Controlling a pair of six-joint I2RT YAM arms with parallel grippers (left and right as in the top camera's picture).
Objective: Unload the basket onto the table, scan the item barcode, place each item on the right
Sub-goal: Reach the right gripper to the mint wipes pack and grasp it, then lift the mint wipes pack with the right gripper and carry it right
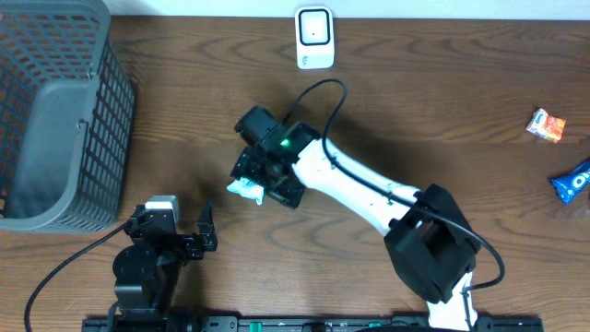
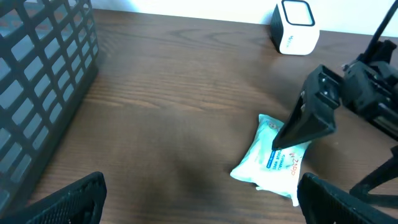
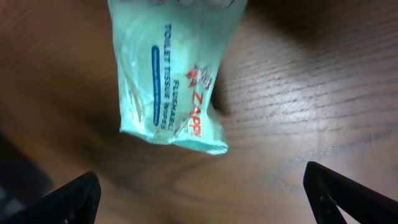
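The turquoise pack should be grabbed next by its side edges, from above, with my right gripper. This leaves the pack's bottom uncovered to face the scanner (image 1: 314,38).
The item is a pale turquoise pack of wipes (image 1: 246,190) (image 2: 272,159) (image 3: 171,81) with blue and red print, lying flat on the brown table. No barcode shows on its upper face. My right gripper (image 1: 261,173) (image 3: 202,194) hangs open just over it, holding nothing, and one dark finger (image 2: 310,119) overlaps the pack's far corner. My left gripper (image 1: 175,228) (image 2: 202,200) is open and empty near the table's front edge, with the pack just ahead of its right finger. The white scanner (image 1: 314,38) (image 2: 296,27) stands at the back edge.
A grey mesh basket (image 1: 55,120) (image 2: 37,93) fills the far left. An orange snack packet (image 1: 546,124) and a blue one (image 1: 573,182) lie at the right edge. The right arm's black cable (image 1: 318,92) loops toward the scanner.
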